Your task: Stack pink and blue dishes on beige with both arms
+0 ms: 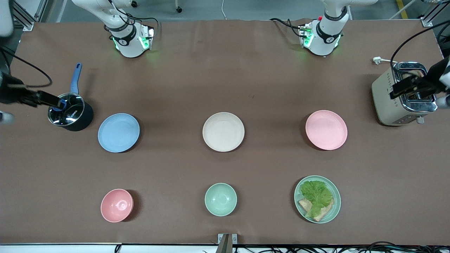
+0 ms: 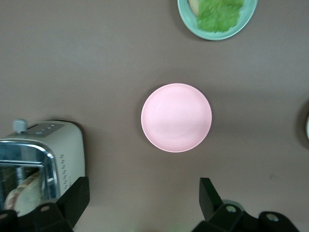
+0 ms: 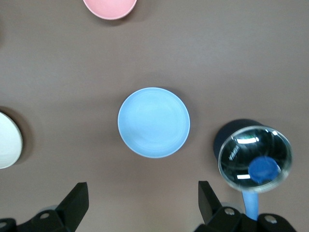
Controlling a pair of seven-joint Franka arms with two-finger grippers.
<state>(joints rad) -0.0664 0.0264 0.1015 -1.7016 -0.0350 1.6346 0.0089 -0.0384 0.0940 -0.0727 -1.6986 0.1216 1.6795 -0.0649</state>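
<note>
My right gripper grabs the pale blue plate by its rim point(image 1: 99, 130) next, to stack it on the beige plate point(image 1: 223, 131).
The pale blue plate point(image 1: 119, 133) point(image 3: 154, 122) lies toward the right arm's end of the table. The pale pink plate point(image 1: 326, 130) point(image 2: 176, 117) lies toward the left arm's end. Between them, in the same row, sits the beige plate point(image 1: 223, 131), with nothing on it. My right gripper point(image 1: 49, 101) point(image 3: 143, 198) hangs high in the air by the pot and the blue plate, open and holding nothing. High up by the toaster and the pink plate, my left gripper point(image 1: 404, 89) point(image 2: 144, 198) is also open and holds nothing.
A dark pot point(image 1: 70, 113) with a glass lid and blue handle stands beside the blue plate. A cream toaster point(image 1: 399, 95) stands beside the pink plate. Nearer the front camera are a pink bowl point(image 1: 117, 205), a green bowl point(image 1: 220, 199) and a green plate point(image 1: 334, 211) with lettuce and bread.
</note>
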